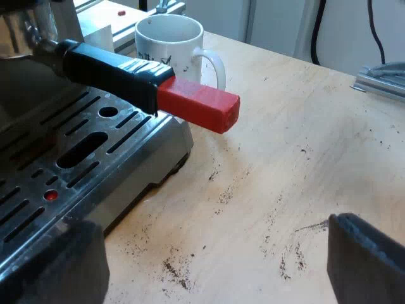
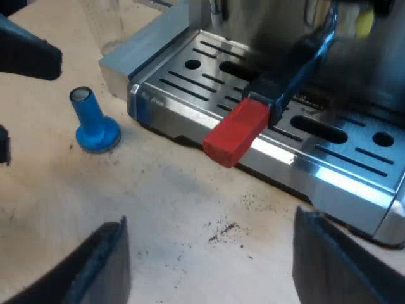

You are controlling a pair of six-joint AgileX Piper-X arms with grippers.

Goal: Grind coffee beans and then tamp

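Observation:
My right gripper takes hold of the handle by its red end (image 2: 236,132) next, which sticks out past the drip tray's edge (image 2: 278,151) into open space.
The holder's dark handle (image 1: 107,69) sticks out from the espresso machine's front over the drip tray (image 1: 76,158), its red end (image 1: 199,106) past the tray's edge. My left gripper (image 1: 215,272) is open, low over the wooden table, short of the red end and apart from it. The right gripper (image 2: 212,263) is open too, facing the red end (image 2: 235,132) from a short way off, with nothing between its fingers. A blue tamper (image 2: 93,123) stands upright on the table beside the machine's base.
A white mug (image 1: 168,41) stands behind the handle, near the machine. A clear measuring glass (image 2: 104,22) is by the machine's corner. Coffee grounds (image 2: 224,231) speckle the table. A dark blurred shape (image 2: 25,54) hangs near the tamper.

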